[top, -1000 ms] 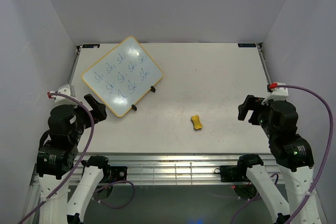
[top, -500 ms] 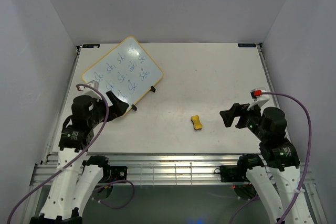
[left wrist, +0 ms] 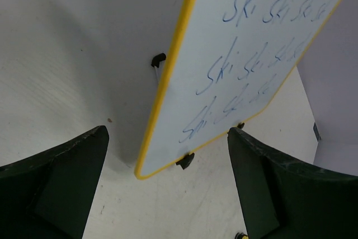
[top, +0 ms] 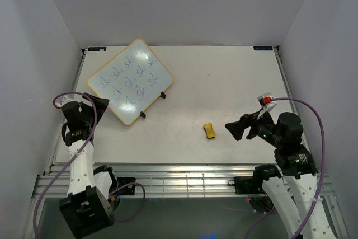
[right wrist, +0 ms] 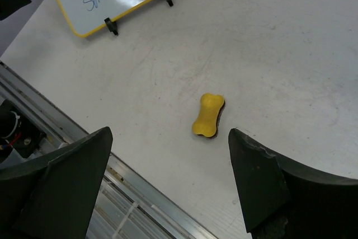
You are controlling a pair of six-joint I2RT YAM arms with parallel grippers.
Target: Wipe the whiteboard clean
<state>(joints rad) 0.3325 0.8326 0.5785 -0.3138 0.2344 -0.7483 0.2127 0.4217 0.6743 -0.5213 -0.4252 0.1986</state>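
Observation:
Next, my left gripper grabs the whiteboard's yellow frame along its near edge and leaves the handwriting for the eraser (top: 209, 131) to wipe.
The whiteboard (top: 130, 81) lies turned like a diamond at the table's back left. It has a yellow frame, small black feet and rows of blue handwriting. My left gripper (top: 103, 103) is open just off the board's near-left edge. In the left wrist view the board (left wrist: 246, 43) reaches between the spread fingers, its corner close to the left gripper (left wrist: 168, 132), and nothing is gripped. A small yellow bone-shaped eraser (top: 209, 131) lies on the table at front centre. My right gripper (top: 229, 128) is open just right of it. The right wrist view shows the eraser (right wrist: 208, 115) ahead of the right gripper (right wrist: 169, 132), untouched.
The white table (top: 235, 82) is boxed in by pale walls at the left, back and right. An aluminium rail (top: 184, 173) runs along the near edge, close under the right gripper in the right wrist view, where the rail (right wrist: 84, 160) shows. Purple cables loop from both wrists.
The right gripper has moved left and lower towards the eraser. The left arm swung in towards the board, then drew back left, its wrist now lower by the board's near-left edge. Both grippers stayed open.

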